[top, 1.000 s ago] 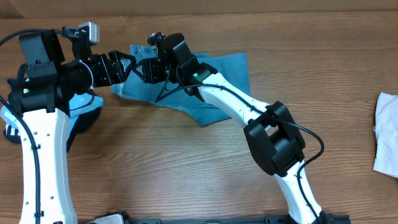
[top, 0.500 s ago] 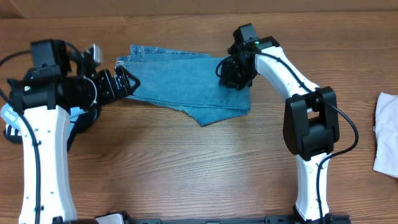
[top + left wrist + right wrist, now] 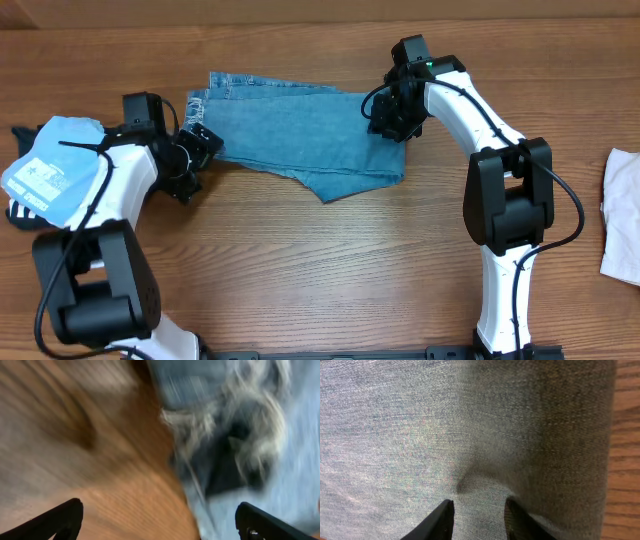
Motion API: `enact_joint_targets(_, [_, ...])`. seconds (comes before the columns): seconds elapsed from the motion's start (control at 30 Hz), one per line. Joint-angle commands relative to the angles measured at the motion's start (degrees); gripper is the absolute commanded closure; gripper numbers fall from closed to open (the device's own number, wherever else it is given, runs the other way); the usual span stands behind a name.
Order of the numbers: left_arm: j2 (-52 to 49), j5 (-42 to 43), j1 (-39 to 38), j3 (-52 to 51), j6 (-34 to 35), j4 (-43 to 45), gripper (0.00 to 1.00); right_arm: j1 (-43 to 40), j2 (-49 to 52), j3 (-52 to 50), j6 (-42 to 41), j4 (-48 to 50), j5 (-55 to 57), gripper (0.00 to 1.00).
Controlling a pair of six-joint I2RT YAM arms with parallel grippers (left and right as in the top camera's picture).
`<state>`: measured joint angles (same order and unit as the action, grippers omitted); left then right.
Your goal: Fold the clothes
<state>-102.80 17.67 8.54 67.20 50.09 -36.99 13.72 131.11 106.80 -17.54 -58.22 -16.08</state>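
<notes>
The light-blue jeans (image 3: 300, 130) need to be grabbed next by the frayed hem end with my left gripper. Then that end can be folded over the rest.
The light-blue jeans (image 3: 300, 130) lie folded flat at the back middle of the table, with the frayed hems at their left end. My left gripper (image 3: 197, 157) is open at that left end. In the blurred left wrist view its gripper (image 3: 160, 522) has its jaws wide apart, with the frayed hem (image 3: 225, 435) just ahead. My right gripper (image 3: 387, 117) rests on the jeans' right edge. In the right wrist view this gripper (image 3: 479, 515) has its fingertips a narrow gap apart, pressed on the denim (image 3: 420, 425), with a small pucker between them.
A sky-blue white-printed shirt (image 3: 50, 165) lies at the far left, over a dark garment (image 3: 18, 214). An off-white garment (image 3: 622, 215) lies at the right edge. The bare wooden table (image 3: 300, 270) spreads in front of the jeans.
My right arm has swung from the jeans' left end to their right edge. My left arm has lowered to the frayed hems, uncovering the sky-blue shirt.
</notes>
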Motion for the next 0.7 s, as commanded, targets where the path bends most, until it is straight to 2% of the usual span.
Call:
enact_joint_targets(0.0, [-4.4,-3.1,-1.1,0.3,6.4,6.2,0.0,0.1,0.2,0.3,0.5,-0.5,0.8,0.63])
enact_joint_targets(0.13, [-9.1,-3.0,-2.5,0.3,8.2,13.6,0.0,0.1,0.2,0.3,0.5,-1.4,0.8,0.64])
enact_joint_targets(0.2, [-11.5,-2.7,-3.2,0.3,7.2,17.0,0.12,0.1,0.2,0.3,0.5,-2.0,0.9,0.63])
enact_joint_targets(0.23, [-12.1,-1.7,-3.5,0.3,4.7,18.9,0.23,0.1,0.2,0.3,1.0,-2.2,0.9,0.63])
enact_joint_targets(0.27, [-12.2,-1.0,-3.7,0.3,2.3,20.0,0.47,0.1,0.2,0.3,1.4,-2.3,0.9,0.64])
enact_joint_targets(0.3, [-11.9,0.0,-4.2,0.4,-1.0,20.8,0.77,0.1,0.2,0.3,1.4,-2.6,1.0,0.64])
enact_joint_targets(0.33, [-11.8,0.5,-4.2,0.5,-2.0,20.8,0.9,0.1,0.2,0.3,1.4,-2.6,1.0,0.63])
enact_joint_targets(0.37, [-11.0,1.8,-4.2,0.5,-4.1,20.8,0.96,0.1,0.2,0.3,1.4,-2.8,1.0,0.64])
enact_joint_targets(0.47, [-3.5,1.4,-3.9,2.1,-14.8,16.7,0.96,0.0,0.1,0.5,2.3,-5.2,1.0,0.64])
enact_joint_targets(0.53, [3.0,-4.6,-4.2,5.6,-20.6,10.4,0.96,0.0,0.1,0.5,2.8,-5.7,0.5,0.64])
enact_joint_targets(0.57, [6.6,-6.9,-5.5,8.5,-27.2,6.9,0.96,0.0,0.1,0.5,2.8,-5.7,-0.6,0.64])
enact_joint_targets(0.6, [8.5,-8.6,-7.1,10.6,-30.9,4.6,0.96,0.0,0.1,0.5,2.8,-5.8,-0.8,0.64])
enact_joint_targets(0.67, [11.1,-14.4,-15.3,16.7,-39.1,-1.0,0.96,0.0,0.1,0.5,3.1,-6.7,-0.7,0.63])
